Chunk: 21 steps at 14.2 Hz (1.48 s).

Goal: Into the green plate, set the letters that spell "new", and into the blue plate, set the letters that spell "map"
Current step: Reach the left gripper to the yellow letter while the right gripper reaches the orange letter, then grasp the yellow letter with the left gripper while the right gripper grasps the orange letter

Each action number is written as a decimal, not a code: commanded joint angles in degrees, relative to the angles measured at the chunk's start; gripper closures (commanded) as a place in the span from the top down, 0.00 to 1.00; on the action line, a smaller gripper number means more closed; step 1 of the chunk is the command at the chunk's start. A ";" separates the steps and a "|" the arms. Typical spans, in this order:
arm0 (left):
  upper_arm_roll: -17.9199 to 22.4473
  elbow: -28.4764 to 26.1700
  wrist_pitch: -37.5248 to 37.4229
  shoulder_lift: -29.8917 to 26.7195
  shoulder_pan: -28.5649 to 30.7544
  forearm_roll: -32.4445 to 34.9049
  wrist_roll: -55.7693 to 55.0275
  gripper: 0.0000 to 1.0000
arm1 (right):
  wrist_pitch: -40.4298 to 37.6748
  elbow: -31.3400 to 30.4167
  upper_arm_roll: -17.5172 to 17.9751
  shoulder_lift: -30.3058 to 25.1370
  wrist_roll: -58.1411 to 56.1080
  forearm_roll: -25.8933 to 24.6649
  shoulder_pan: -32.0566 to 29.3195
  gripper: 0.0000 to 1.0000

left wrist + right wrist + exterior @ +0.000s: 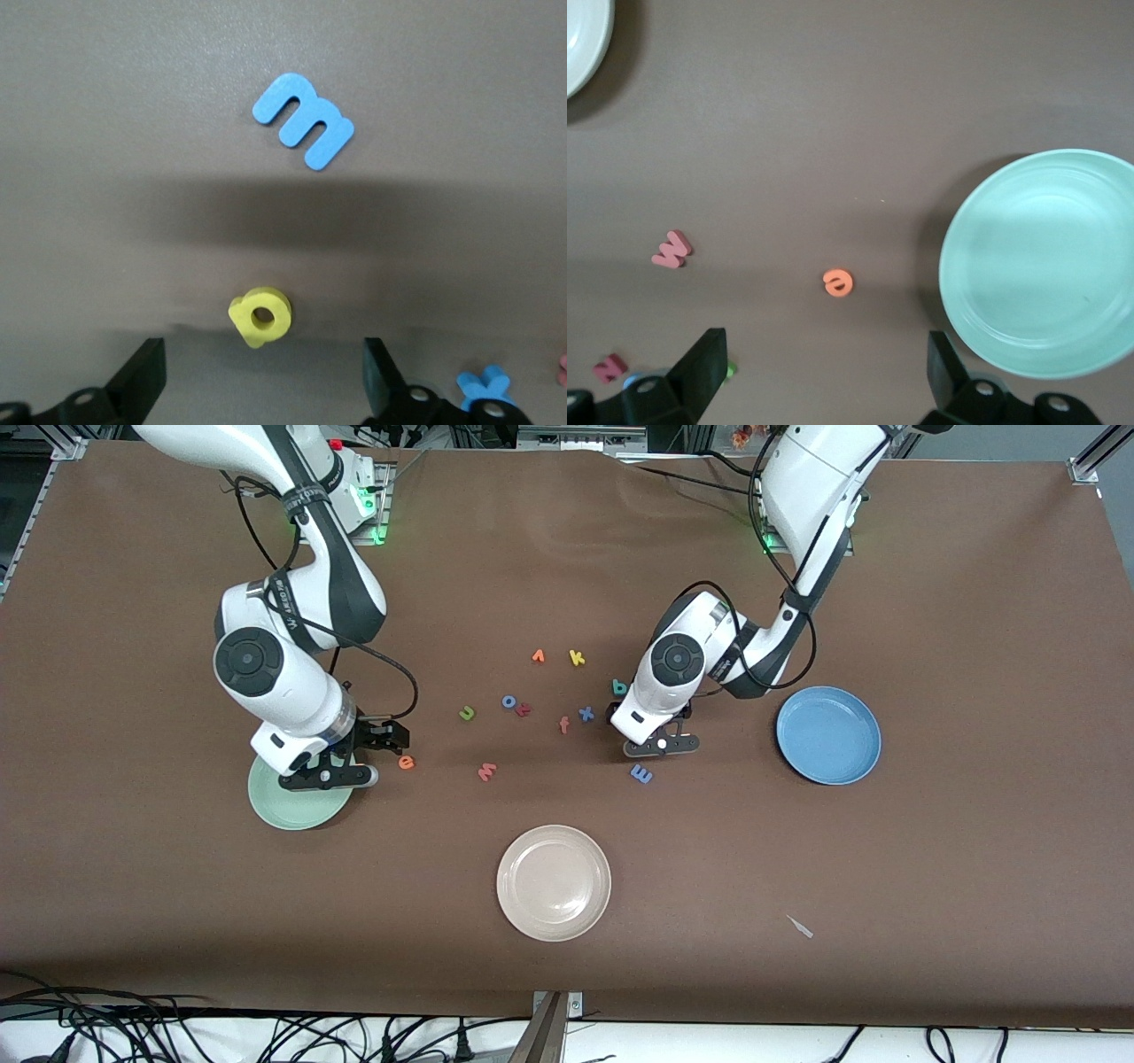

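Note:
The yellow a needs to go in the blue plate. My left gripper should grab the a by the round ring about its hole [262, 315] next.
My left gripper [657, 742] hangs low over the table, open [264, 381], and the yellow a [260, 316] lies just ahead of its fingertips; the arm hides the a in the front view. The blue m [640, 774] [304, 120] lies nearer the front camera and the teal p [619, 687] farther. The blue plate [828, 735] sits toward the left arm's end. My right gripper [385, 738] is open [824, 381] beside the green plate [297, 802] [1041, 266], by the orange e [406, 762] [838, 282]. The salmon w [486, 771] [671, 250] and olive n [467, 712] lie mid-table.
A cream plate [554, 882] sits near the front edge. Other letters lie mid-table: blue o [509, 701], dark red letter [524, 709], salmon f [563, 725], blue x [586, 714] [484, 385], yellow k [577, 658], an orange letter [538, 656].

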 commanded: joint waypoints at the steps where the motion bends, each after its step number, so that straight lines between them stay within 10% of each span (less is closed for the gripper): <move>1: 0.51 1.47 -0.12 0.66 -0.50 1.87 -1.33 0.85 | 9.31 -7.92 0.51 -1.17 0.61 0.40 0.29 1.00; 21: 0.95 3.40 -1.08 1.80 0.73 1.96 -0.98 0.23 | 26.22 -11.46 1.82 8.23 0.00 -1.54 0.64 0.93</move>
